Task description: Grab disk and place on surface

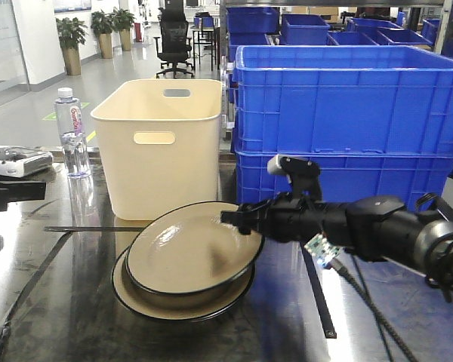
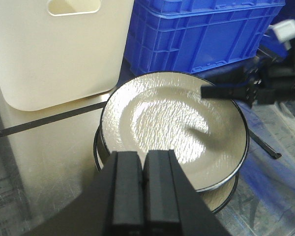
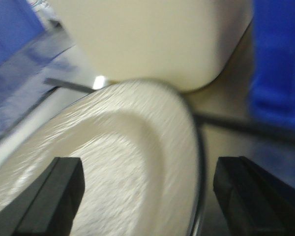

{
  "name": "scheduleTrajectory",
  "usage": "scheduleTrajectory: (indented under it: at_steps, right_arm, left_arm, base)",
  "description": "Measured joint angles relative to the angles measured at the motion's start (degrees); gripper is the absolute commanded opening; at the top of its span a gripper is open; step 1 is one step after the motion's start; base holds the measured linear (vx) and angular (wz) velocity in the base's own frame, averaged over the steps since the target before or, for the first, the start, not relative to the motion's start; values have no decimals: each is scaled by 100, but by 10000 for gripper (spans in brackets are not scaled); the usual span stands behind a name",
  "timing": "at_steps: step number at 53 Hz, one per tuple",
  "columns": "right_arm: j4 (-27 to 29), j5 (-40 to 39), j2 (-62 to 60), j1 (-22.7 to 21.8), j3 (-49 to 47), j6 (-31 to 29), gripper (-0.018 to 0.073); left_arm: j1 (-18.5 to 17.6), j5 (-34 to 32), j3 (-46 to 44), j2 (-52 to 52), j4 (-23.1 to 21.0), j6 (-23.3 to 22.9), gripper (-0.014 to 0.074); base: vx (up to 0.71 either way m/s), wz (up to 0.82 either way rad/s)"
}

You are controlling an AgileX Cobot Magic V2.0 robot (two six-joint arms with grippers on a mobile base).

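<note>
The right gripper should back away from the upper disk (image 1: 192, 253) next, since its fingers are already open and that disk can settle onto the lower one.
Two cream disks with black rims are stacked on the glossy dark surface (image 1: 53, 302). The upper disk (image 1: 192, 253) (image 2: 172, 123) (image 3: 113, 162) lies tilted on the lower disk (image 1: 132, 290) (image 2: 221, 196). My right gripper (image 1: 234, 219) (image 3: 150, 169) (image 2: 221, 87) reaches in from the right and is open, with the upper disk's right rim between its fingers; no contact shows. My left gripper (image 2: 145, 162) is shut on nothing and hovers well away from the disks, off to their left. A black part of the left arm (image 1: 15, 188) shows at the left edge.
A cream bin (image 1: 162, 143) stands right behind the disks. Stacked blue crates (image 1: 347, 113) fill the back right. A water bottle (image 1: 72, 132) and a white controller (image 1: 15, 160) sit at the back left. A cable (image 1: 362, 298) trails under the right arm.
</note>
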Motion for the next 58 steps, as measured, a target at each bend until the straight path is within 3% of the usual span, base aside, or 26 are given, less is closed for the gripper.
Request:
scheduleTrajectory:
  at_steps: [8, 13, 16, 21, 22, 29, 34, 41, 48, 58]
  right_arm:
    - [-718, -395, -473, -112, 0, -268, 535]
    - [-1309, -355, -786, -183, 0, -126, 423]
    - [-1691, -267, -991, -215, 0, 145, 298]
    - [-2643, -2, -1440, -276, 0, 1001, -6]
    - [-2801, 91, -1509, -295, 0, 1246, -17]
    - [-4690, 887, -2172, -418, 0, 3156, -9]
    - [-6138, 1489, -2527, -463, 0, 4592, -9]
    - [-7804, 1756, -3100, -463, 417, 5846, -9]
    - [-8312, 1008, -4022, -491, 1537, 6180, -9]
    - [-8374, -1701, -5584, -491, 4025, 6335, -9]
  left_arm:
    - [0, 17, 0, 0, 75, 0, -6]
    - [0, 35, 0, 0, 197, -19, -3]
    - [0, 43, 0, 0, 298, -55, -2]
    - [0, 60, 0, 0, 552, -268, -2]
    - [0, 60, 0, 0, 633, -322, -2]
    - [0, 87, 0, 0, 1484, -1071, -2]
    - [0, 104, 0, 0, 2485, -1775, -2]
    - [0, -42, 216, -230, 3636, -2496, -1]
    - [5, -870, 1016, -1061, 3944, -2598, -1]
    - [5, -2365, 2888, -2796, 3842, -2026, -1]
  base:
    - [0, 0]
    - [0, 0]
    - [0, 0]
    - [0, 0]
    - [0, 0]
    - [0, 0]
    - [0, 0]
    - [0, 0]
    - [0, 0]
    - [0, 0]
